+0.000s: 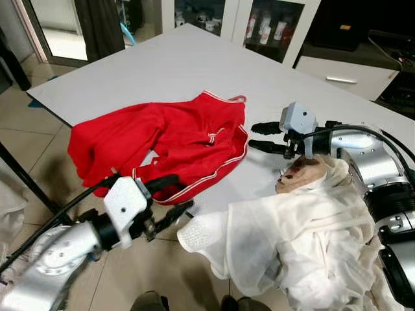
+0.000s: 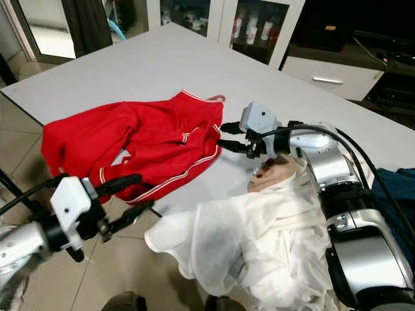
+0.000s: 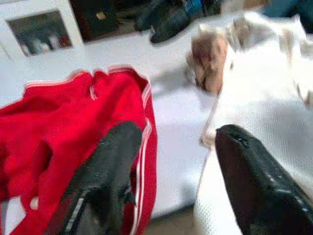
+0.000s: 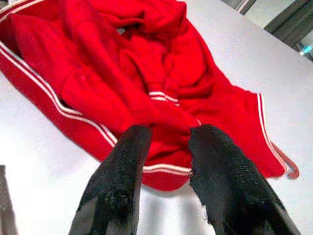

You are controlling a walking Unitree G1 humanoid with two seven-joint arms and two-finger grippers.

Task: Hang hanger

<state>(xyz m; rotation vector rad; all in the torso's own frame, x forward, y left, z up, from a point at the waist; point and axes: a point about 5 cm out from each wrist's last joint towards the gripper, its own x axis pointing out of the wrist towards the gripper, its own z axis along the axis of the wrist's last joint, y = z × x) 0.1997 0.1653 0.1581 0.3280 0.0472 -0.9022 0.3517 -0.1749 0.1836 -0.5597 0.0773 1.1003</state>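
Note:
My left gripper grabs the garment by its white-striped edge [image 1: 192, 187] next. That edge stands up as a fold while the garment's red body [image 1: 146, 133] lies slack.
A crumpled red garment [image 1: 165, 142] with white trim lies on the white table [image 1: 188, 65]. A small red hook-like loop [image 1: 238, 98] sticks out at its far corner; whether a hanger lies inside is hidden. My right gripper [image 1: 253, 137] is open, just right of the garment's trimmed edge [image 4: 161, 169] and a little above the table. My left gripper [image 1: 183, 192] is open too, at the table's front edge, touching or just off the garment's near hem [image 3: 144, 142]. Neither holds anything.
A white mesh cloth [image 1: 298, 240] with a tan-brown patch [image 1: 295, 176] is heaped over the table's front right corner, under my right arm. Glass-door cabinets [image 1: 266, 29] stand behind the table. A blue cloth [image 2: 395, 188] lies far right. Tiled floor [image 1: 39, 149] lies left.

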